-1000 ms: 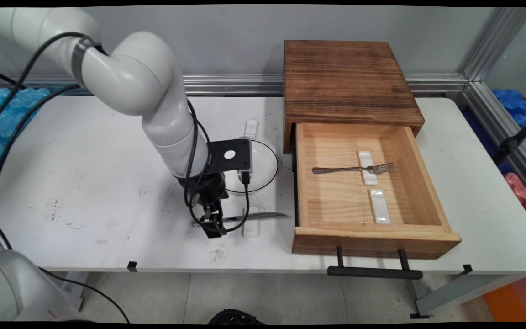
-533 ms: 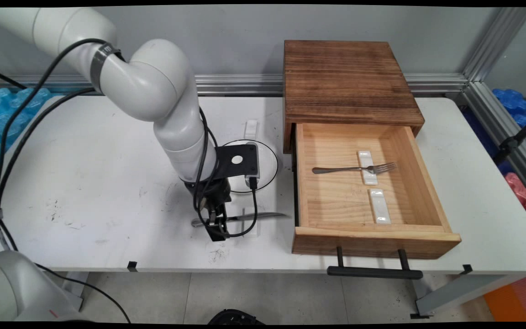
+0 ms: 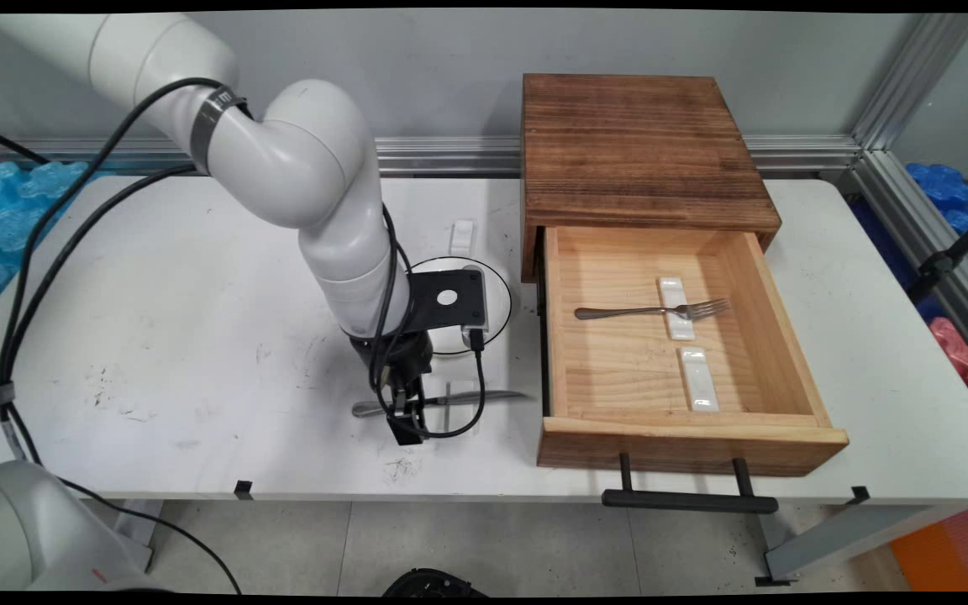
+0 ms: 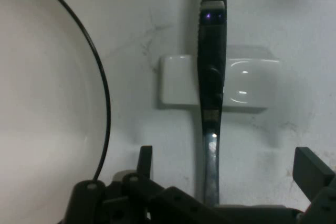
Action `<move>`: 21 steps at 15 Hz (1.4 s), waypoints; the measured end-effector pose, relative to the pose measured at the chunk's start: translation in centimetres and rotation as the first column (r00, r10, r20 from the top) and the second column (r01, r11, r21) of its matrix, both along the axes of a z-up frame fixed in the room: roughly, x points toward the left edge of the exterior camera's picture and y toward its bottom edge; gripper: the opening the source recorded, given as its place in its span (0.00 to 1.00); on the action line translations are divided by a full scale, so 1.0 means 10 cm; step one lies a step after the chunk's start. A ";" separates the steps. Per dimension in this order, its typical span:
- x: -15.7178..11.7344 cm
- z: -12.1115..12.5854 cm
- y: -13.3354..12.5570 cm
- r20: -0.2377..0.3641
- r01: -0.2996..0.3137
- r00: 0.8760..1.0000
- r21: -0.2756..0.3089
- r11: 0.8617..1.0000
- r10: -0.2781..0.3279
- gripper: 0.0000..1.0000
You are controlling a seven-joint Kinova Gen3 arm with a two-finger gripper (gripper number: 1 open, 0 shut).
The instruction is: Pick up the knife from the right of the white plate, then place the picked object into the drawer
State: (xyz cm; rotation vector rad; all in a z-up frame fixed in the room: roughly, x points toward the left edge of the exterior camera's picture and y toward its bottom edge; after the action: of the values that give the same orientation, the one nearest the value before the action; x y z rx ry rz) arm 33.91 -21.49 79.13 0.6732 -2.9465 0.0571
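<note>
The table knife should lie across the bare rest in the drawer, so my gripper will grab it by its handle next.
A metal table knife lies flat on the white table, its blade across a small white rest. My gripper stands low over the knife's handle end, left of the rest, and is open. In the hand view the knife runs up from between my fingertips and over the rest; the jaws stand apart on either side of the handle and do not touch it. A white plate with a black rim sits just behind my hand, and its rim curves along the left of the hand view.
A wooden cabinet stands at the back right, its drawer pulled open towards the table's front. Inside lie a fork on a white rest and a second bare rest. Another white rest lies behind the plate.
My arm and gripper have shifted a little to the right along the knife's handle, staying low. The knife, plate and drawer have not moved.
</note>
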 end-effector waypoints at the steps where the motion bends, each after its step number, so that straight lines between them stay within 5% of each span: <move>1: -0.01 -0.01 -0.01 0.001 -0.001 1.000 0.000 1.000 0.001 1.00; 6: -0.02 -0.03 -0.05 0.007 -0.003 1.000 0.002 1.000 0.003 1.00; 7: -0.02 -0.03 -0.06 0.008 -0.004 1.000 0.003 1.000 0.004 0.00; 21: 0.04 -0.01 -0.07 0.015 0.007 1.000 0.006 1.000 -0.007 0.00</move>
State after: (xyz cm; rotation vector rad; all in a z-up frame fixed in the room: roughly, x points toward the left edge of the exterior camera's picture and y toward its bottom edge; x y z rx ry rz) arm 34.26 -22.20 79.03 0.6654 -2.9642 0.0534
